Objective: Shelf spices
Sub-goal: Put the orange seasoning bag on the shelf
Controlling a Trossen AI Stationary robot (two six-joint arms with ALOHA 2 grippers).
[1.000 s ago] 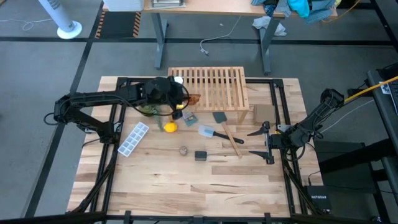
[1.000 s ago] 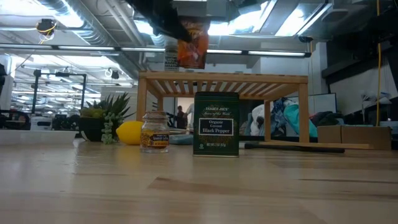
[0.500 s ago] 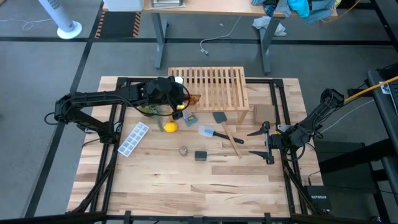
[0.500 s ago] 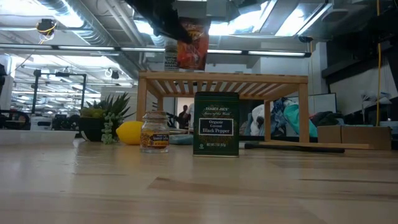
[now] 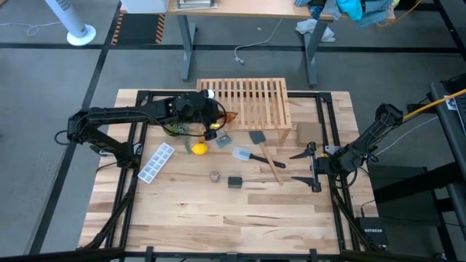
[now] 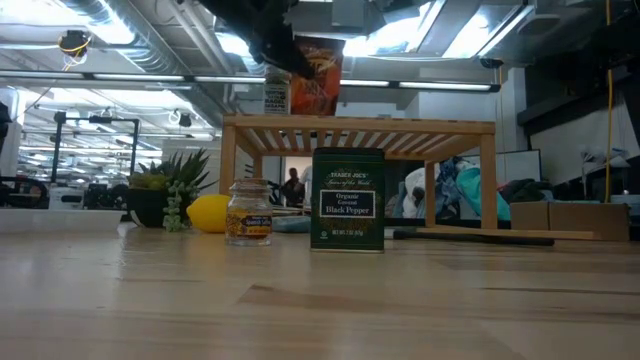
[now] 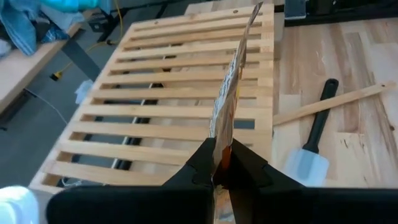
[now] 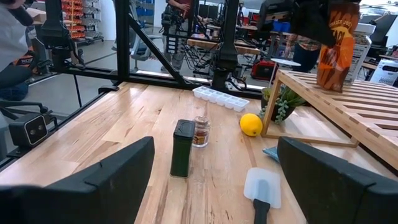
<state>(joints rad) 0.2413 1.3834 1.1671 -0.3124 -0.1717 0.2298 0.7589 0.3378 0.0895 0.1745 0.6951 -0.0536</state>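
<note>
The packet's lower edge (image 5: pixel 230 120) sits just over slats inside the shelf's near bar (image 5: pixel 242 117), so the packet would rest there. The packet is ready for my left gripper to release now.
My left gripper (image 5: pixel 217 118) is shut on an orange spice packet (image 6: pixel 316 87), held over the left near part of the slatted wooden shelf (image 5: pixel 251 102). A white-capped jar (image 5: pixel 209 93) stands on the shelf's far left corner. The black pepper tin (image 5: pixel 234 182) and the small glass jar (image 5: pixel 215 176) stand on the tabletop near the middle. My right gripper (image 5: pixel 304 168) waits open at the table's right side, touching nothing. My left gripper pinches the orange packet between its two fingers at the packet's edge nearest the wrist (image 7: pixel 221 152). The fingers slant down from the table's left. The packet stands upright on edge, its lower edge (image 8: pixel 328 86) just over the slats; whether it touches them I cannot tell.
A lemon (image 5: pixel 199 149), a small potted plant (image 5: pixel 175 129) and a white ice-cube tray (image 5: pixel 156 161) lie left of the shelf's near side. A grey-blue spatula (image 5: pixel 251 154) and a wooden stick (image 5: pixel 271 164) lie in front of the shelf. A brown block (image 5: pixel 306 132) sits to its right.
My left gripper has moved a little toward the table's right, carrying the orange packet farther over the shelf and slightly lower. It has stayed shut on the packet. Nothing else has moved.
</note>
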